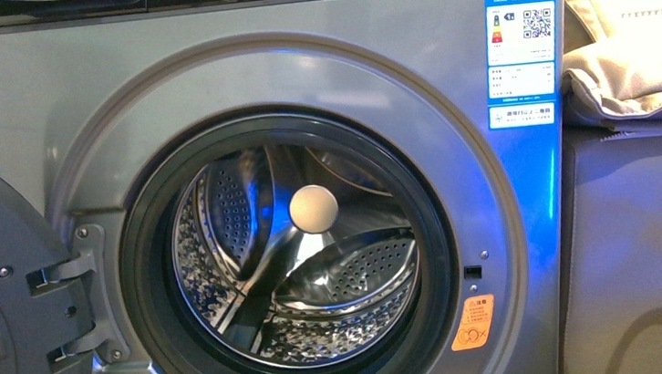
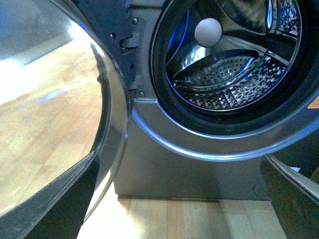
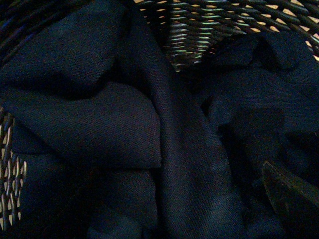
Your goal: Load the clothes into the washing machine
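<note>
My right gripper pinches the clothes by the long raised fold [image 3: 187, 154] next, because the rest of the fabric [image 3: 269, 94] lies slack and crumpled against the basket's sides.
The grey-silver washing machine [image 1: 280, 73] fills the front view, its door [image 1: 8, 300] swung open to the left and the steel drum [image 1: 297, 254] bare inside. My left gripper [image 2: 184, 204] is open and holds nothing. It hangs low in front of the machine's base, above the wooden floor, with the drum [image 2: 234, 74] ahead of it. The clothes [image 3: 124, 129], dark navy fabric, lie crumpled in a wicker basket [image 3: 199, 25]. My right gripper [image 3: 169, 199] is open just over the fabric, with one finger [image 3: 291, 191] showing beside a fold. Neither gripper shows in the front view.
The open door [image 2: 60, 109] stands close beside my left gripper. A grey cabinet [image 1: 643, 230] stands to the right of the machine, with a beige padded pile [image 1: 636, 66] on top. The basket's woven walls [image 3: 10, 169] ring the clothes.
</note>
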